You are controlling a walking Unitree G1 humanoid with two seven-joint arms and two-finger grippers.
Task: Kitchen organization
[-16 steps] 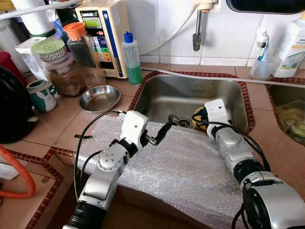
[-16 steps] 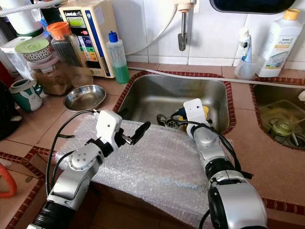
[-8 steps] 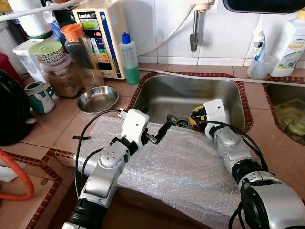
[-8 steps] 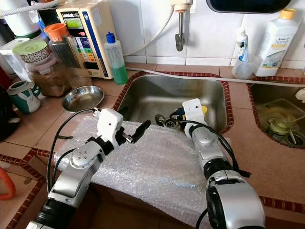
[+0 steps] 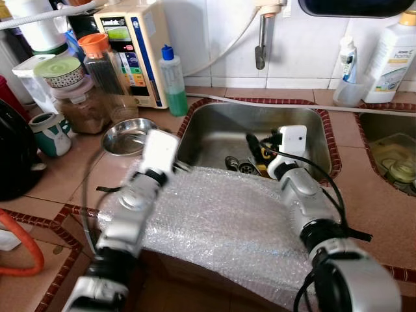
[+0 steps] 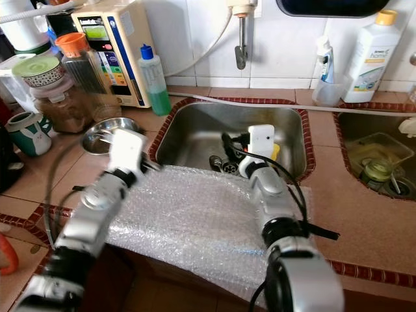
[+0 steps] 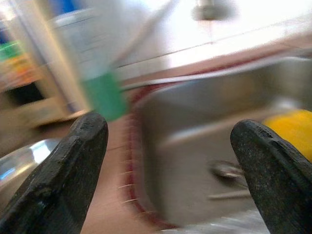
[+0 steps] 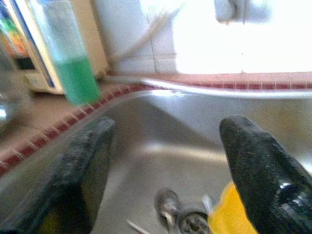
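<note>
The steel bowl is wider than my left gripper's fingers open. Next, my left gripper should grab the bowl by its thin rim [image 5: 107, 150].
A sheet of bubble wrap [image 5: 227, 214] lies on the counter in front of the steel sink [image 5: 214, 127]. A yellow object [image 8: 226, 214] sits on the sink floor by the drain [image 6: 224, 166]. My right gripper [image 8: 165, 161] hangs open just above the sink bottom, next to the yellow object, with nothing between its fingers [image 5: 253, 146]. My left gripper [image 7: 170, 165] is open too and empty. Its arm [image 5: 156, 153] is blurred at the sink's left rim, over the wrap's far left corner, near a steel bowl [image 5: 127, 135].
A green soap bottle [image 5: 172, 81], a water purifier [image 5: 130, 45], jars [image 5: 97, 78] and a mug [image 5: 49, 130] crowd the back left counter. The faucet [image 5: 261, 45] hangs over the sink. Bottles [image 5: 390, 58] stand at the back right, above a second basin [image 5: 393, 156].
My left arm has swung left and back, from over the wrap to the sink's left rim. The right gripper has turned to the left inside the sink. The camera shifted slightly.
</note>
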